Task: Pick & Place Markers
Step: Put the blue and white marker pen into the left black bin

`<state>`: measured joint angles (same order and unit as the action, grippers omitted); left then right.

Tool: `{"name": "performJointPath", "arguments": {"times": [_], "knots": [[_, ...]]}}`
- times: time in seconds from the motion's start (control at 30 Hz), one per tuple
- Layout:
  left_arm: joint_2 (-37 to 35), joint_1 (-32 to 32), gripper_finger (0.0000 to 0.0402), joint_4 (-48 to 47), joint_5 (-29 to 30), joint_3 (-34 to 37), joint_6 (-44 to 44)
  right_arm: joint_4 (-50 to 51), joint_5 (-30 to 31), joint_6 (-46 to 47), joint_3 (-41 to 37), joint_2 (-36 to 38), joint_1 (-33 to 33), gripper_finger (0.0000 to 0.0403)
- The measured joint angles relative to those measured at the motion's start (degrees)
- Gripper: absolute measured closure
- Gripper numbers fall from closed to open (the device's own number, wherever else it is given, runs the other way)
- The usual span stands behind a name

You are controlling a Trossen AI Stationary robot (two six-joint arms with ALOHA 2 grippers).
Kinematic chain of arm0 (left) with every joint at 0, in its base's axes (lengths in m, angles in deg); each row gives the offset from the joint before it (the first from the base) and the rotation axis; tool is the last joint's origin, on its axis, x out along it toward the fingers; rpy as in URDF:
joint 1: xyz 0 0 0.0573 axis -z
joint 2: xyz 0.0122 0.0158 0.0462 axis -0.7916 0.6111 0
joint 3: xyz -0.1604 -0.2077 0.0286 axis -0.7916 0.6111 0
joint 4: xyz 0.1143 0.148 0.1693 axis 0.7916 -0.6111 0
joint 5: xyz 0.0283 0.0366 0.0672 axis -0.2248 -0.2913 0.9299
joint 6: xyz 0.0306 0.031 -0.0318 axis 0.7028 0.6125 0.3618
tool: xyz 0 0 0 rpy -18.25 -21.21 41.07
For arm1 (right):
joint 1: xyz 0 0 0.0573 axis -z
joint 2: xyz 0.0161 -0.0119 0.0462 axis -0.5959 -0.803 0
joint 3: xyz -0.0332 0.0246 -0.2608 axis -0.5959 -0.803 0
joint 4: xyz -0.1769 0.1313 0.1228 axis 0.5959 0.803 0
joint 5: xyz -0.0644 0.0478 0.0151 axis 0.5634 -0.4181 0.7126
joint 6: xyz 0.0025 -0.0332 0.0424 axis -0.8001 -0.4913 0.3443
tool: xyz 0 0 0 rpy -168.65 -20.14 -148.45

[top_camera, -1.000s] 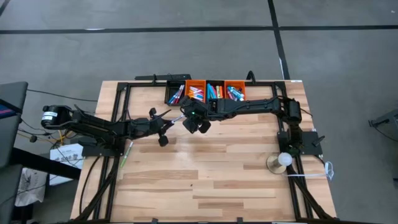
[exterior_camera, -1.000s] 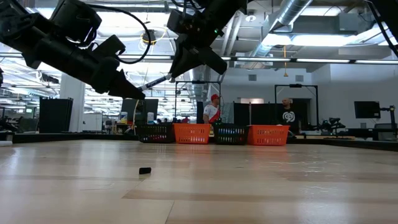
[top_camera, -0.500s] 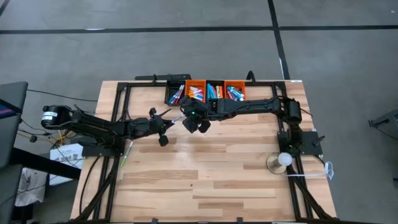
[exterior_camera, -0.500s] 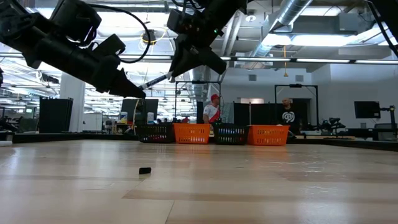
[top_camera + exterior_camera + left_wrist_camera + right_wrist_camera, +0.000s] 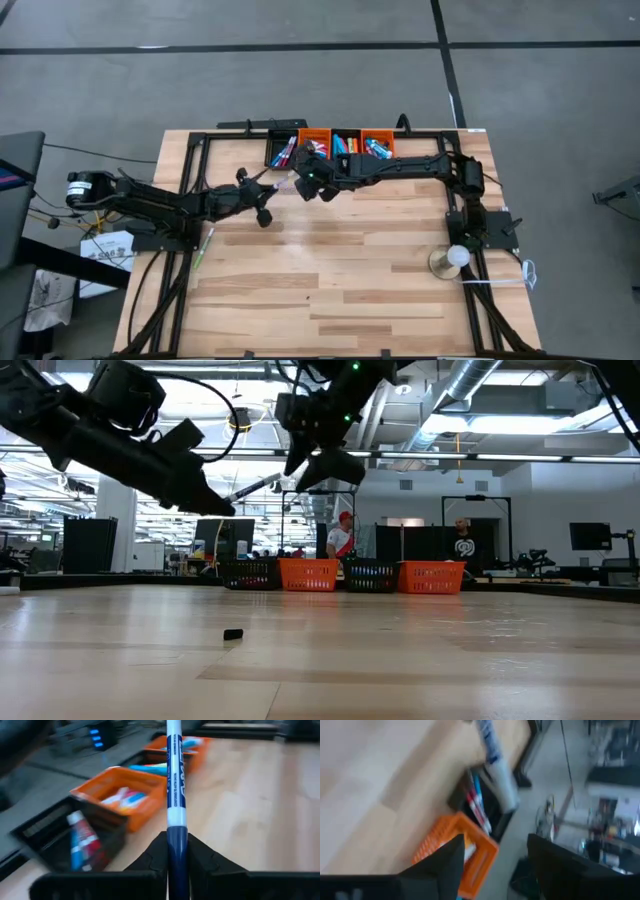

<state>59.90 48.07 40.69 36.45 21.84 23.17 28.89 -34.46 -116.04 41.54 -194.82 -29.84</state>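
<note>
The white marker (image 5: pixel 175 775) is still short of the rim of the black bin (image 5: pixel 70 840), so my left gripper should move the marker toward the bin before letting go of it.
My left gripper (image 5: pixel 264 187) is shut on a white marker (image 5: pixel 174 790) with blue print, which sticks out ahead of it, up and toward the bins. My right gripper (image 5: pixel 312 472) hangs open just beyond the marker's free end (image 5: pixel 496 770), touching nothing. At the table's far edge, four small bins stand in a row, black (image 5: pixel 282 151) and orange (image 5: pixel 314 147) by turns, with markers in them. A green marker (image 5: pixel 203 245) lies near the table's left edge. My left gripper pinches the marker's dark blue end (image 5: pixel 176 851) between its two fingers (image 5: pixel 204 856). The marker lies along the fingers and runs straight out past their tips. It is lifted clear of the table and slants upward (image 5: pixel 255 488) toward the far edge.
A small dark piece (image 5: pixel 233 633) lies on the bare wood below the arms. A round white thing on a disc (image 5: pixel 452 258) stands near the right arm's base. The near half of the table (image 5: pixel 340 300) is bare wood. People stand in the room behind.
My right gripper has opened and let go of the marker's free end, then drawn back a little toward the bins at the far edge. The marker stays in my left gripper, still lifted and slanting up.
</note>
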Motion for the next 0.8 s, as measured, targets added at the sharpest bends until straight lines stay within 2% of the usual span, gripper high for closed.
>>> {"name": "performJointPath", "arguments": {"times": [0.07, 0.13, 0.23, 0.37, 0.5, 0.63, 0.8], "knots": [[0.0, -1.8, 0.0368, 0.1, 1.7, 0.0, -1.5, 1.7, 1.5, 2.1, 0.0, 0.3, 1.4, 0.018], [0.0, -4.4, 0.0368, 0.1, 2.1, -0.3, -2.6, 3.7, -0.2, 6.4, 0.0, 0.7, 3.5, 0.017], [0.0, -8.2, 0.0367, -0.4, 0.7, -1.9, -2.8, 6.7, -6.7, 14.4, 0.0, 1.9, 7.0, 0.0164], [0.3, -13.8, 0.0367, -6.4, -1.3, -6.1, -2.7, 6.9, -15.5, 25.8, 0.0, 2.8, 10.7, 0.0163], [3.2, -20.2, 0.0367, -11.8, -7.1, -10.9, -6.6, 6.0, -29.0, 37.4, 0.1, 2.9, 13.4, 0.0163], [9.0, -24.4, 0.0367, -12.6, -10.0, -13.8, -9.8, -1.0, -41.0, 45.4, -2.5, 3.1, 14.7, 0.0163], [16.7, -26.3, 0.0367, -12.8, -11.6, -17.1, -10.3, -9.9, -42.8, 49.4, -6.4, 3.1, 13.6, 0.0163]]}}
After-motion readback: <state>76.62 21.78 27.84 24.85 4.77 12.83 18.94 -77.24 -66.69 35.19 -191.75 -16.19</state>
